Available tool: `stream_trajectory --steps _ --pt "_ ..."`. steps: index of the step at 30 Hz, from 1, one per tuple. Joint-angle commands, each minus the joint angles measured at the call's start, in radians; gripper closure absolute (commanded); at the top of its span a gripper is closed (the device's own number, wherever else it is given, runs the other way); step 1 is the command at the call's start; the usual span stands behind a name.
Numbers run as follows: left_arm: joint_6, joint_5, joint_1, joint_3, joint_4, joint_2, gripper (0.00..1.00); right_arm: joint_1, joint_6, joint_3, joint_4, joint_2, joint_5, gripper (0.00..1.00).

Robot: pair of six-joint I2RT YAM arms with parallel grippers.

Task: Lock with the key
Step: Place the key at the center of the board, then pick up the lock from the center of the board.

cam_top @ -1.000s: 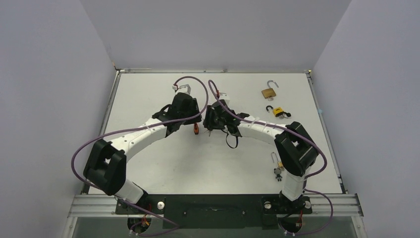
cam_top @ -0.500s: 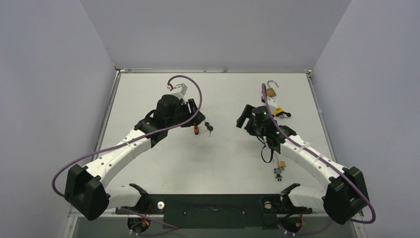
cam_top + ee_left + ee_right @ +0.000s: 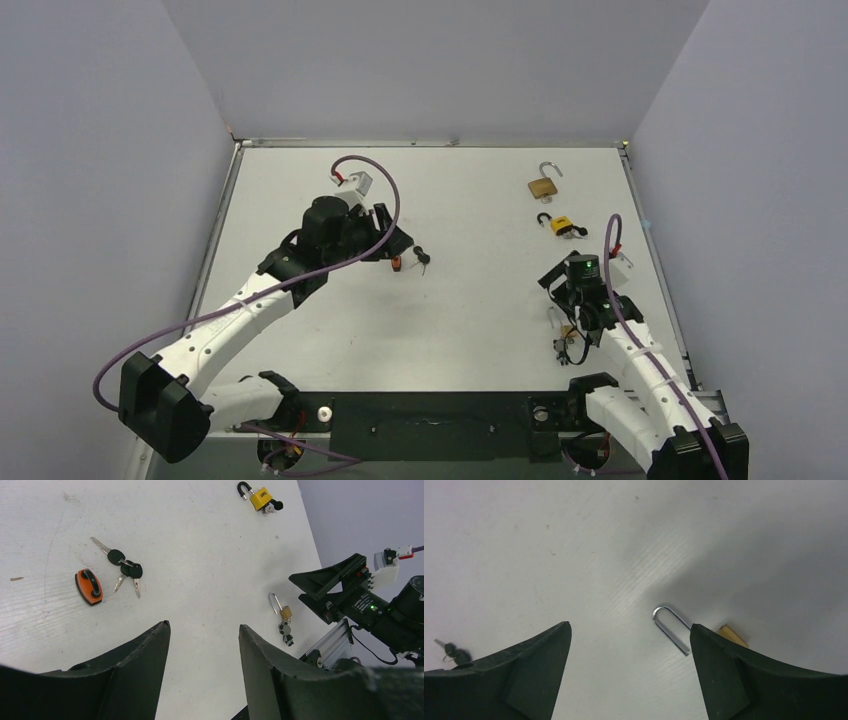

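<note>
The open shackle (image 3: 671, 627) should stay free for the robot's left gripper to grab, so the right gripper should next take the small brass padlock by its body (image 3: 732, 635).
A bunch of black-headed keys (image 3: 422, 258) (image 3: 125, 570) lies loose on the table beside a small orange padlock (image 3: 397, 263) (image 3: 89, 586). My left gripper (image 3: 388, 240) (image 3: 202, 627) hovers just left of them, open and empty. A small brass padlock (image 3: 566, 331) (image 3: 285, 613) with an open shackle (image 3: 671, 627) and a panda charm (image 3: 287, 632) lies near the front right. My right gripper (image 3: 562, 298) (image 3: 630, 625) hangs open right over it, the brass body (image 3: 731, 634) half hidden behind the right finger. The keys (image 3: 451, 652) show small at the left of the right wrist view.
A larger brass padlock (image 3: 543, 185) with its shackle open lies at the back right. A yellow padlock (image 3: 562, 226) (image 3: 261, 499) lies a little nearer. Grey walls close in the table on three sides, and the metal rail (image 3: 430, 410) runs along the front edge.
The right arm swung from the table's middle back to the near right, its jaws opening. The left gripper drew back left and opened a little. The keys now lie free on the table.
</note>
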Motion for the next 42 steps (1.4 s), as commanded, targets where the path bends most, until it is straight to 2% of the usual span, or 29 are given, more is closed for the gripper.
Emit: stream_trajectory --steps 1,6,14,23,31,38,42 --pt "-0.001 0.037 0.027 -0.013 0.059 -0.032 0.5 -0.099 0.091 -0.055 -0.067 -0.026 -0.01 0.16" --pt "-0.001 0.076 0.077 -0.027 0.062 -0.041 0.5 -0.176 0.166 -0.097 -0.115 -0.054 0.011 0.19" --pt "-0.008 0.102 0.115 -0.029 0.066 -0.041 0.5 -0.22 0.288 -0.091 -0.191 -0.053 0.031 0.31" --pt "-0.023 0.105 0.12 -0.036 0.081 -0.031 0.51 -0.239 0.304 -0.063 -0.197 0.052 -0.005 0.35" --pt "-0.029 0.119 0.141 -0.037 0.084 -0.023 0.5 -0.274 0.325 -0.071 -0.175 0.111 -0.028 0.46" --pt "-0.039 0.132 0.154 -0.043 0.096 -0.012 0.51 -0.276 0.328 -0.083 -0.144 0.147 -0.06 0.51" --pt "-0.048 0.134 0.159 -0.047 0.101 -0.007 0.51 -0.276 0.318 -0.083 -0.135 0.195 -0.081 0.6"
